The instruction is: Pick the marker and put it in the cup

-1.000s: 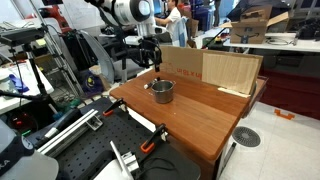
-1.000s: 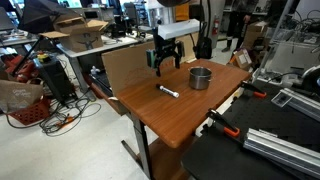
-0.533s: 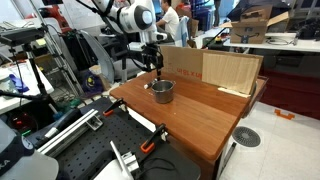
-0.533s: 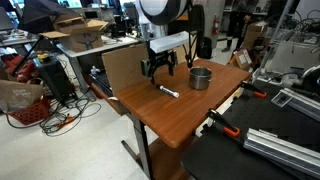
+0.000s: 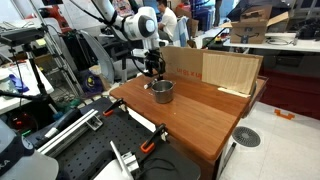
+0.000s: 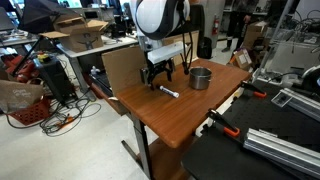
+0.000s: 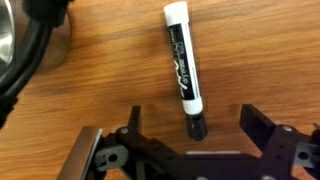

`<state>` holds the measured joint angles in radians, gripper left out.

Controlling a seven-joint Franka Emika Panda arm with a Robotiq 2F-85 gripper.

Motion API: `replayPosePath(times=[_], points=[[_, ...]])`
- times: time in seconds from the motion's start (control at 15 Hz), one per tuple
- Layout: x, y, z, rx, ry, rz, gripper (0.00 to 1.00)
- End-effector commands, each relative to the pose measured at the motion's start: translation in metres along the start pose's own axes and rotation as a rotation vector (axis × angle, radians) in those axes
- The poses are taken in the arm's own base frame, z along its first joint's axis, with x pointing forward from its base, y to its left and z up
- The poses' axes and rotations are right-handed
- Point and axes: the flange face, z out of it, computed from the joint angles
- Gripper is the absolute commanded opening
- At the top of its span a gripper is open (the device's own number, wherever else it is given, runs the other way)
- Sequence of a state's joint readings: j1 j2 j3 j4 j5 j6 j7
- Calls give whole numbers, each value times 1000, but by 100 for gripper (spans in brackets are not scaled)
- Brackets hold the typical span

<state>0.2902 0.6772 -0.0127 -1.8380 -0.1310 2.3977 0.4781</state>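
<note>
My gripper closes on the marker next, since the marker's dark tip [image 6: 162,88] [image 7: 197,127] sits in the gap back past my fingers' ends, so closing would catch it.
The marker [image 7: 184,68] lies flat on the wooden table [image 7: 260,50]; it is black with a white end and a white band near its dark tip. In an exterior view it shows as a small light stick [image 6: 168,92]. My gripper [image 7: 192,125] is open just above it, with the marker's dark tip between the two fingers, and nothing is held. The gripper also shows in both exterior views [image 6: 157,78] [image 5: 152,68]. The metal cup [image 6: 200,78] stands upright on the table beside the marker, apart from it. It also shows in the exterior view [image 5: 161,91] and at the wrist view's left edge [image 7: 22,45].
A low wooden board [image 5: 230,70] stands along one table edge, with a cardboard sheet [image 5: 182,61] next to it. Clamps [image 5: 152,142] and metal rails sit off the table near its front edge. Cluttered benches surround the table [image 6: 170,115].
The arm has moved away from the cup towards the marker and come down, so the open gripper now hangs right over the marker. Marker and cup have not moved.
</note>
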Motion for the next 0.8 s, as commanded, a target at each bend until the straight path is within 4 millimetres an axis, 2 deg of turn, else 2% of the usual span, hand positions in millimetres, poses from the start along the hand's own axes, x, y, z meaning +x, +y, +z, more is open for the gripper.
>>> replayPosePath(times=[0.0,0.2,0.6,0.67,0.73], points=[[10,-3,5,-24,24,3,74],[12,-2,6,-32,28,4,49],[14,-2,-1,-20,34,7,5],[14,-2,-3,-21,39,7,1],[13,-2,-5,-21,46,8,4]])
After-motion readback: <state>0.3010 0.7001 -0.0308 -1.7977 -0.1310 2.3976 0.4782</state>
